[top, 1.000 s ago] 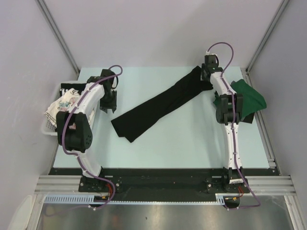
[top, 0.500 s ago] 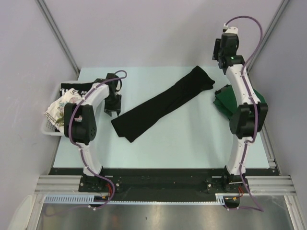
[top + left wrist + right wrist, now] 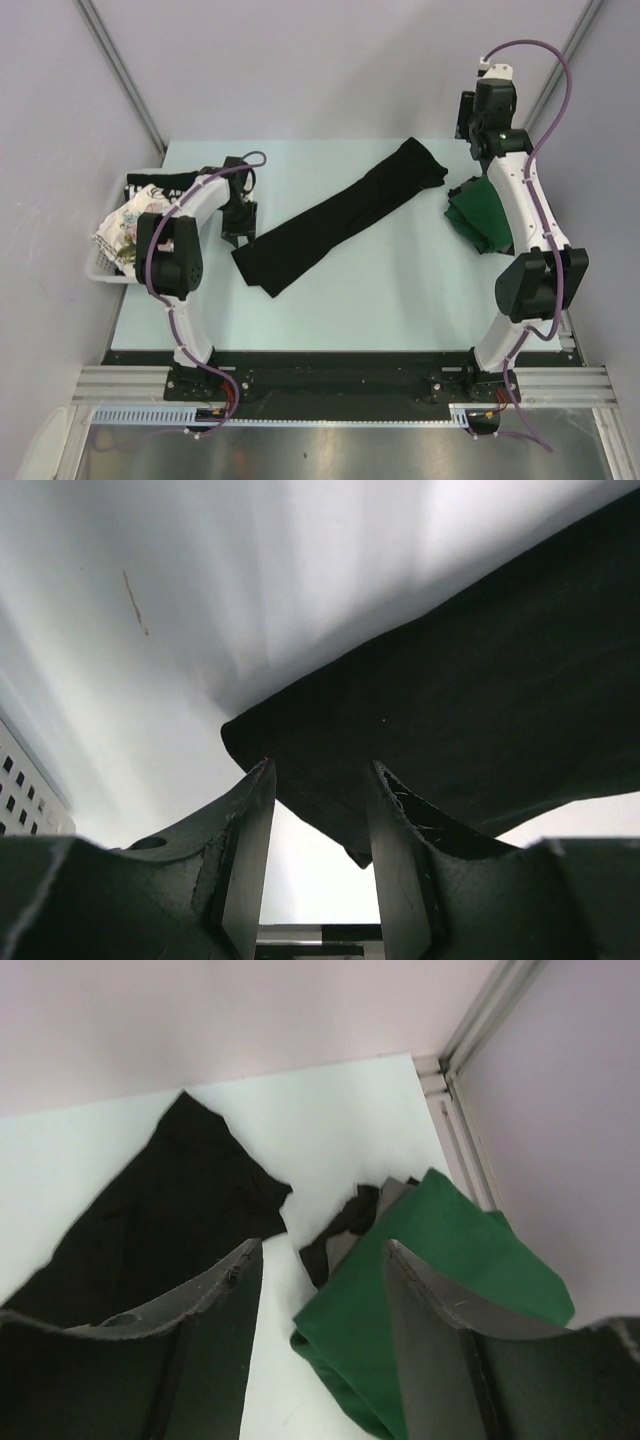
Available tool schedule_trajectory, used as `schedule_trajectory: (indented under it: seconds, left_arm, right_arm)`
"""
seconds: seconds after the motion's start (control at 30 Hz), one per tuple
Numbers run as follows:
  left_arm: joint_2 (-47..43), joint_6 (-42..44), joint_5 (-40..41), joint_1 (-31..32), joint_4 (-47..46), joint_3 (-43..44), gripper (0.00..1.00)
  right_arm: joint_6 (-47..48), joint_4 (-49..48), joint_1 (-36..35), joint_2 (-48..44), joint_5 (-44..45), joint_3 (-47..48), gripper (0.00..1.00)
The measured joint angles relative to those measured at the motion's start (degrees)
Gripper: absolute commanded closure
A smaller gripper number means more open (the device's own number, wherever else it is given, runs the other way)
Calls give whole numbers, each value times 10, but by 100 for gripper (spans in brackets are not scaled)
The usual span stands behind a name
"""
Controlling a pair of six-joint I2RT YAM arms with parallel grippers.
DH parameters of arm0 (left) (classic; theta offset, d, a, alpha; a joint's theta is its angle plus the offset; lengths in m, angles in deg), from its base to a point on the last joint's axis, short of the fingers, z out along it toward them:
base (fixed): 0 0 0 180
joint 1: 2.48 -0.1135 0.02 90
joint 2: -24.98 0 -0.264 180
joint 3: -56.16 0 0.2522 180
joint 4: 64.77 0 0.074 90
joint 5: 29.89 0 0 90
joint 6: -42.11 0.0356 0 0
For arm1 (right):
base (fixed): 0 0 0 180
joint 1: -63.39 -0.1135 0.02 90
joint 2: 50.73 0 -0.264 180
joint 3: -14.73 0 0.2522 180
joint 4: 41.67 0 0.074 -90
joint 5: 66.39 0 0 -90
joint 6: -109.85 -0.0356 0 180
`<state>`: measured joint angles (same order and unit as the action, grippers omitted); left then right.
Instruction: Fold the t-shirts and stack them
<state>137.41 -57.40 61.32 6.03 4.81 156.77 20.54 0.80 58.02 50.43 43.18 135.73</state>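
The black t-shirt (image 3: 335, 215) has its corner (image 3: 238, 256) flat on the tabletop below the gripper's fingers, so my left gripper lowers and only then closes on it.
A large plain black t-shirt (image 3: 335, 215), folded into a long strip, lies diagonally across the table. My left gripper (image 3: 238, 238) is open and low at its near-left end. In the left wrist view the shirt's corner (image 3: 470, 700) lies just beyond my open gripper (image 3: 320, 775). My right gripper (image 3: 468, 115) is open and empty, raised by the back wall. The right wrist view has the open gripper (image 3: 322, 1255) above the dark green shirt (image 3: 440, 1280) and the black shirt's far end (image 3: 160, 1220). The green shirt (image 3: 483, 215) lies folded at the right.
A white slatted basket (image 3: 100, 268) at the table's left edge holds a floral-print shirt (image 3: 125, 225) and a black shirt with white lettering (image 3: 150, 188). A dark grey cloth (image 3: 350, 1225) sticks out from under the green shirt. Walls and a corner post (image 3: 480, 1020) close the back right.
My right gripper has left the black shirt's far end and risen back toward the wall. My left gripper has moved right and nearer, up to the shirt's near-left end.
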Motion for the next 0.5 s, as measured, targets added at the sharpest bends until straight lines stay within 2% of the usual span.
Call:
schedule_trajectory:
  seconds: [0.17,0.5]
  left_arm:
    - [0,1,-4,0,5,-5,53]
    - [8,1,25,0,7,-18,52]
  right_arm:
    - [4,9,-3,-49,2,-56,43]
    - [15,9,-4,-113,7,-65,41]
